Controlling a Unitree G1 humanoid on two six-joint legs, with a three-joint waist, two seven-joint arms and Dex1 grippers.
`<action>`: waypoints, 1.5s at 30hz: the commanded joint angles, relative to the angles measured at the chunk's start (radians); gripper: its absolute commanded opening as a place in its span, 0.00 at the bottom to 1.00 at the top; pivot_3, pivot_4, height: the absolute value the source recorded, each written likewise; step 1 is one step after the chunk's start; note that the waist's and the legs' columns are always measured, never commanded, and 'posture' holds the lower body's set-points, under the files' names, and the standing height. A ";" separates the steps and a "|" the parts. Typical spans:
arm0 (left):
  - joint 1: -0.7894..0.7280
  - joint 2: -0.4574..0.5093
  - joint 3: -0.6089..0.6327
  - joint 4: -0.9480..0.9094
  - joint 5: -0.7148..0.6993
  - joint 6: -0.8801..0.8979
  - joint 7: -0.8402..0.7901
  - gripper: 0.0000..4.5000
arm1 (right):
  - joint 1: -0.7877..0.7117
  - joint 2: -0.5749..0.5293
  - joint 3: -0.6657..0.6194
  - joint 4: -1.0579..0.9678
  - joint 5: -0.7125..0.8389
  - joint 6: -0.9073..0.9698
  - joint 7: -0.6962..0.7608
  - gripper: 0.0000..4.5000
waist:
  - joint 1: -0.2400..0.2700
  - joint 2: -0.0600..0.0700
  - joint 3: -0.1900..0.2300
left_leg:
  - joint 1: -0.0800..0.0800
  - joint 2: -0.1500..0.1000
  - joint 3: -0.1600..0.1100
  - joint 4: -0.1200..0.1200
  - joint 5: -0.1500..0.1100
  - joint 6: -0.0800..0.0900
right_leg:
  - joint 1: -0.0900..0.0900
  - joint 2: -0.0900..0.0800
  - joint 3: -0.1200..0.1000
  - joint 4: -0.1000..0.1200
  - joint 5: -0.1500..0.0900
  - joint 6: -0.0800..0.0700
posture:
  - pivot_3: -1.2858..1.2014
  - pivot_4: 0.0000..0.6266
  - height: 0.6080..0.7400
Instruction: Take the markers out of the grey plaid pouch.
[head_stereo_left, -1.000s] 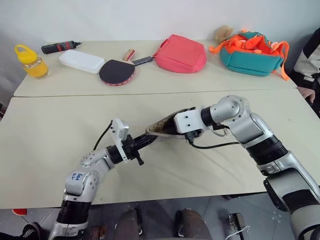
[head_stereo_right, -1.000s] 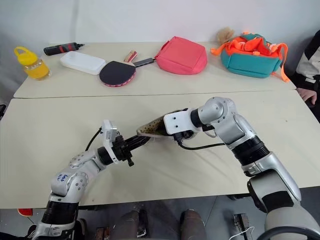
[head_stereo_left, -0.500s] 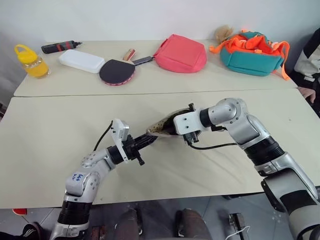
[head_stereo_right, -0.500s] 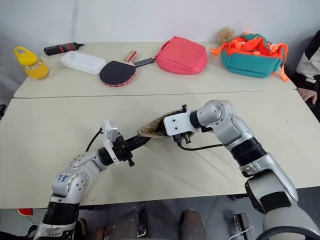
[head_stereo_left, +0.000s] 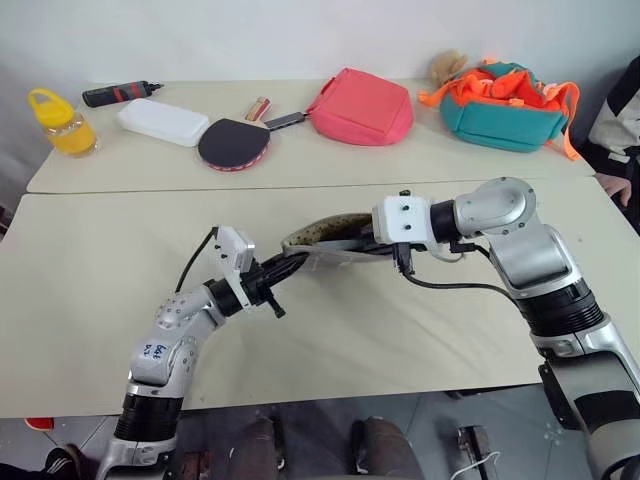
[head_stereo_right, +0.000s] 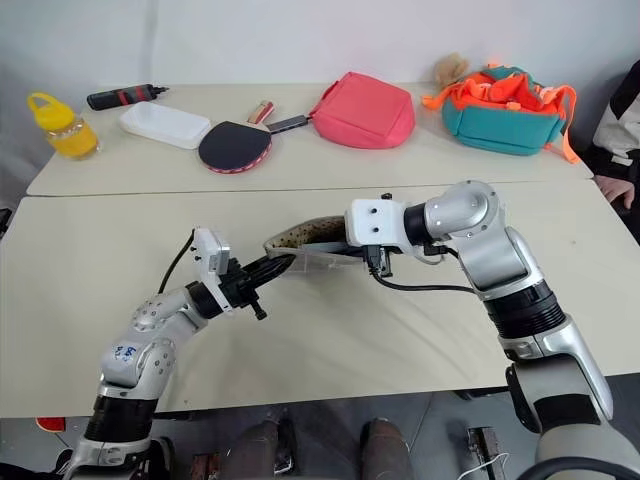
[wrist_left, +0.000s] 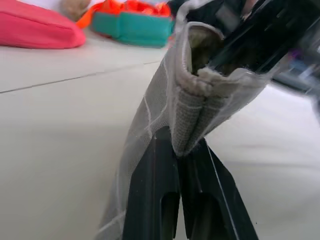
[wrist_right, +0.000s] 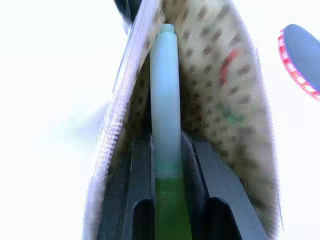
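My right gripper should move the mint-white marker (wrist_right: 164, 95) about 16 cm to the right, out over the open table, and about 7 cm down before releasing it, since the marker is still inside the pouch.
The grey plaid pouch (head_stereo_left: 322, 238) hangs above the near table, stretched between my two grippers with its mouth open. My left gripper (wrist_left: 180, 150) is shut on the pouch's folded fabric edge, pinching it from the left side. My right gripper (wrist_right: 165, 146) reaches into the pouch's mouth from the right. It is shut on a pale mint-white marker (wrist_right: 164, 95) with a lime-green end. The marker lies along the fingers, and its far end is up near the rim, at the corner of the pouch's mouth.
On the far table stand a pink pouch (head_stereo_left: 362, 107), a black paddle (head_stereo_left: 233, 143), a white case (head_stereo_left: 162, 122), a yellow bottle (head_stereo_left: 62, 122), a thick black tool with a red band (head_stereo_left: 120, 94) and a teal-orange bag (head_stereo_left: 505, 105). A person's hand (head_stereo_left: 612, 185) rests at the right edge.
My right hand has risen and drawn a little to the right, lifting the pouch's open end. My left gripper has come up slightly, still holding the pouch.
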 joint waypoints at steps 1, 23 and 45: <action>-0.010 0.011 0.002 -0.011 0.009 -0.037 -0.024 0.00 | -0.013 -0.008 -0.052 -0.016 0.039 0.003 -0.028 0.08 | 0.001 0.000 0.000 | 0.000 0.000 0.000 0.000 0.000 0.000 | 0.000 0.000 0.000 0.000 0.000 0.000 | 0.52 0.24 1.00; 0.021 0.070 0.091 0.048 0.027 -0.136 -0.042 0.00 | 0.027 -0.173 -0.117 0.372 -0.197 -0.281 -0.394 0.08 | 0.002 0.000 0.000 | 0.000 -0.001 0.001 -0.002 0.000 0.000 | 0.000 -0.001 0.000 -0.001 0.000 0.000 | 0.52 0.24 1.00; 0.018 0.063 0.073 0.041 0.034 -0.125 -0.045 0.00 | 0.018 -0.138 -0.219 0.242 0.070 -0.038 -0.256 0.58 | -0.002 0.003 0.002 | 0.000 0.000 0.002 -0.001 0.000 0.000 | -0.001 0.000 0.002 0.000 0.000 0.000 | 0.52 0.24 1.00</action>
